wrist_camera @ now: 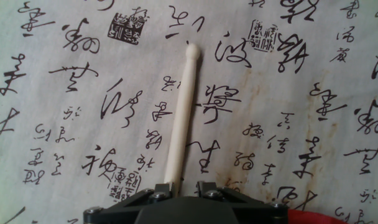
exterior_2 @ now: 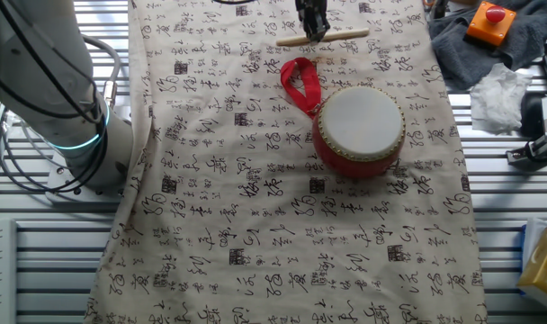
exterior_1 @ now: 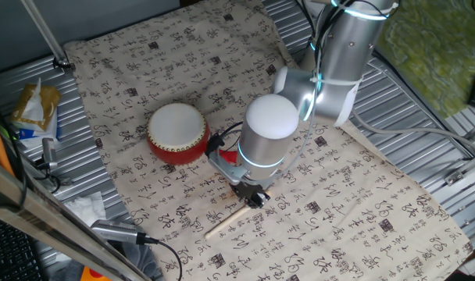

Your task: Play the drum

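The wooden stick's rounded tip (exterior_1: pixel 208 235) should stay free to strike the drum (exterior_1: pixel 177 133), so my gripper will next grab the stick by its butt end.
The drum (exterior_1: pixel 177 133), red with a flat white skin, stands on the calligraphy-printed cloth (exterior_1: pixel 362 203). It also shows in the other fixed view (exterior_2: pixel 359 129), with its red ribbon loop (exterior_2: pixel 300 85) lying beside it. A thin light wooden stick (wrist_camera: pixel 181 112) lies flat on the cloth, also seen in one fixed view (exterior_1: pixel 230 221) and the other fixed view (exterior_2: pixel 323 38). My gripper (wrist_camera: pixel 186 185) is low over the stick's butt end, apart from the drum. The jaws are open and straddle the stick: the left finger is against it and a gap shows on the right.
A pack of tissues (exterior_1: pixel 34 109) and cables lie at the left on the ribbed metal table (exterior_1: pixel 425 133). A grey rag (exterior_2: pixel 498 45), crumpled tissue (exterior_2: pixel 498 94) and an orange button box (exterior_2: pixel 489 20) lie past the cloth's edge.
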### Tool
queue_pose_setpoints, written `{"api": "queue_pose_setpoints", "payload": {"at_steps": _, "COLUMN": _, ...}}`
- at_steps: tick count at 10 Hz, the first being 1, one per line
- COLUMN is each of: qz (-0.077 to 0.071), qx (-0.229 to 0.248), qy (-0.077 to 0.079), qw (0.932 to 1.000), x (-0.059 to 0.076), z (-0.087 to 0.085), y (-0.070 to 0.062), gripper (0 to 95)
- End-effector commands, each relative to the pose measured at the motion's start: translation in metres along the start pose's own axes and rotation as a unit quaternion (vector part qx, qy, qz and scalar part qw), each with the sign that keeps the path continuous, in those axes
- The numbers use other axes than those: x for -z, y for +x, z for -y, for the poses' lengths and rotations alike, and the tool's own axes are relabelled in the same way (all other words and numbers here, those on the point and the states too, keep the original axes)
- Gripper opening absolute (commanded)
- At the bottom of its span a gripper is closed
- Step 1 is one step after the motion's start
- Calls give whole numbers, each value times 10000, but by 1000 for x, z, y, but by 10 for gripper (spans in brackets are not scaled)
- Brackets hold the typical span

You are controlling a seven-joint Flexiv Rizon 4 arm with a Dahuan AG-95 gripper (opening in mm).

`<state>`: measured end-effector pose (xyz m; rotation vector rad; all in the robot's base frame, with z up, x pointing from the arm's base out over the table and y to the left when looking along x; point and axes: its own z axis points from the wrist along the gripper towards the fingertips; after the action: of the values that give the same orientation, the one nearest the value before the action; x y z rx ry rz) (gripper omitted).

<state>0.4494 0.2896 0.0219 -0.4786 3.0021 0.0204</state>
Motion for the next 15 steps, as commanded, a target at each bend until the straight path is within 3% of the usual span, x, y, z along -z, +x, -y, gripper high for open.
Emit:
{"api": "queue_pose_setpoints", "payload": {"at_steps": 1, "qz": 50, "qx": -126, "qy": -153, "qw": 9998, "x": 0, "z": -3, "y": 0, "gripper": 190}}
{"api": "queue_pose_setpoints", "payload": {"at_steps": 9, "qz": 31, "qx": -351, "qy": -94, "qw": 9993, "x": -6, "z": -12, "y": 11, "gripper": 190}}
{"api": "queue_pose_setpoints", "payload": {"at_steps": 10, "qz": 46, "qx": -367, "qy": -77, "qw": 9993, "x": -6, "z": -12, "y": 11, "gripper": 0}}
{"api": "queue_pose_setpoints", "payload": {"at_steps": 15, "qz": 52, "qx": -435, "qy": -82, "qw": 9990, "x": -5, "z": -12, "y": 10, "gripper": 0}}
